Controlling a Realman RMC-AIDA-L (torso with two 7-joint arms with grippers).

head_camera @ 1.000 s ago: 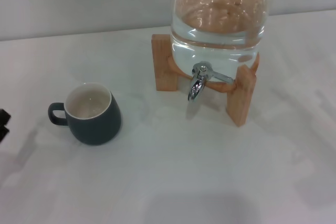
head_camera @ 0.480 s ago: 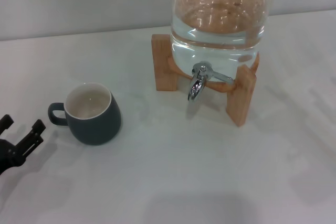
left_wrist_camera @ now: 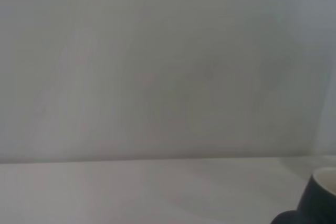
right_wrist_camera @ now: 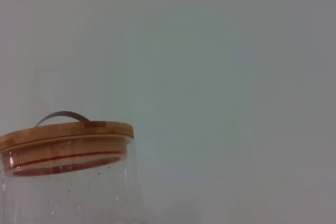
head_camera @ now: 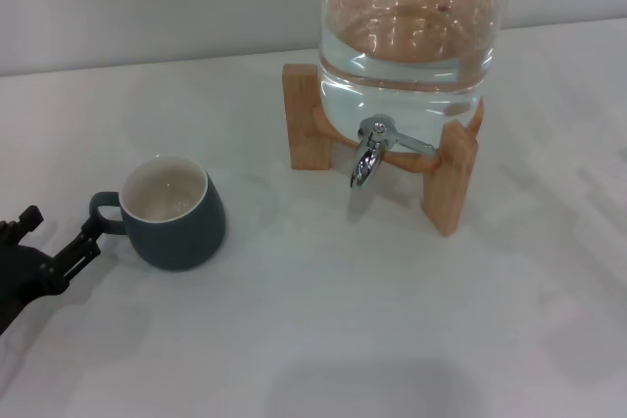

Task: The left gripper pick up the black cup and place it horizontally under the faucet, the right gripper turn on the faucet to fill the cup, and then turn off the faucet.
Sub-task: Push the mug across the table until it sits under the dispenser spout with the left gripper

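I am not ready to close my left gripper yet: its fingers stop short of the cup's loop handle. I need to move it toward the handle first, then close it on the handle.
The black cup point(head_camera: 174, 211) stands upright on the white table at the left, cream inside showing, loop handle point(head_camera: 104, 212) pointing left. My left gripper point(head_camera: 61, 229) comes in from the left edge, fingers open, one fingertip point(head_camera: 90, 233) close beside the handle, the other point(head_camera: 30, 214) farther left. The cup's edge also shows in the left wrist view point(left_wrist_camera: 320, 198). The chrome faucet point(head_camera: 370, 150) hangs from the clear glass jar point(head_camera: 411, 36) at the back right, spout down, nothing under it. The right gripper is out of view.
The jar holds water and sits on a wooden stand point(head_camera: 451, 178). Its wooden lid shows in the right wrist view point(right_wrist_camera: 65, 140). A pale wall runs behind the white table point(head_camera: 323, 320).
My left gripper has come in from the left edge and moved right and forward toward the cup's handle. The cup and the faucet have not moved.
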